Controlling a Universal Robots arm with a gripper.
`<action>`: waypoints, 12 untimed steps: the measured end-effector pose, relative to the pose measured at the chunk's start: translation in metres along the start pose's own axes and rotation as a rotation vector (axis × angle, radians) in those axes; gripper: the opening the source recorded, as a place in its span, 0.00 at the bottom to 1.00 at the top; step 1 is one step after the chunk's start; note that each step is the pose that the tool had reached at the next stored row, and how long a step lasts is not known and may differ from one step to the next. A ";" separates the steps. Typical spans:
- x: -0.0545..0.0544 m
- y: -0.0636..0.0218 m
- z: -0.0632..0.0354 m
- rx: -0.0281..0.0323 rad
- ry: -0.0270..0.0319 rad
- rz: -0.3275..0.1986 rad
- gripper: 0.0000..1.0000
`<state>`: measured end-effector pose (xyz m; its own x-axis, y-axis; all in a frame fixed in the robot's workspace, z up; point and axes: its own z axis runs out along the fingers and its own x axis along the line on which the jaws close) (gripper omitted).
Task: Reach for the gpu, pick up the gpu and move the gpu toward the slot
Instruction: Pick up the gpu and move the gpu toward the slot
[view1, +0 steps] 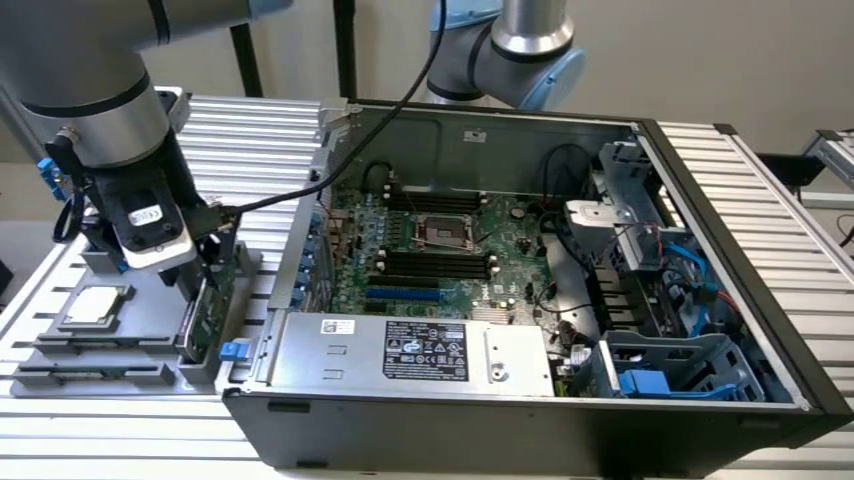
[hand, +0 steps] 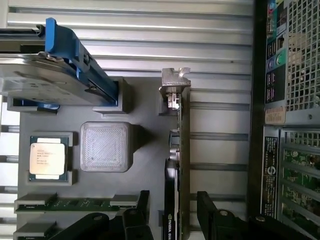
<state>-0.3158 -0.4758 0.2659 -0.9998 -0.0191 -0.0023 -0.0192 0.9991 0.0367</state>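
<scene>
Next, my gripper grabs the GPU across its exposed top edge, since the GPU's lower side is down in the grey holder.
The gpu stands on its long edge in a grey holder tray, its silver bracket at one end and a black fan part beside the green board. In the exterior view the gpu sits at the left, outside the computer case. My gripper is open right above it, with one dark finger on each side of the card and small gaps between fingers and board. My gripper hangs low over the tray. The blue slot lies on the motherboard inside the case.
On the tray are a silver hard drive with blue rails, a small square chip, a grey block and memory sticks. The open black case stands at the exterior view's right, its wall close to the tray. A black cable hangs from my wrist.
</scene>
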 end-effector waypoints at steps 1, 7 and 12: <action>0.000 0.0006 0.0018 0.0001 0.0000 0.000 0.50; 0.002 0.0021 0.0129 0.0020 -0.0005 0.000 0.50; 0.002 0.0023 0.0220 0.0042 -0.0033 0.000 0.50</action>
<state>-0.3177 -0.4727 0.2440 -0.9998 -0.0190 -0.0056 -0.0192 0.9993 0.0325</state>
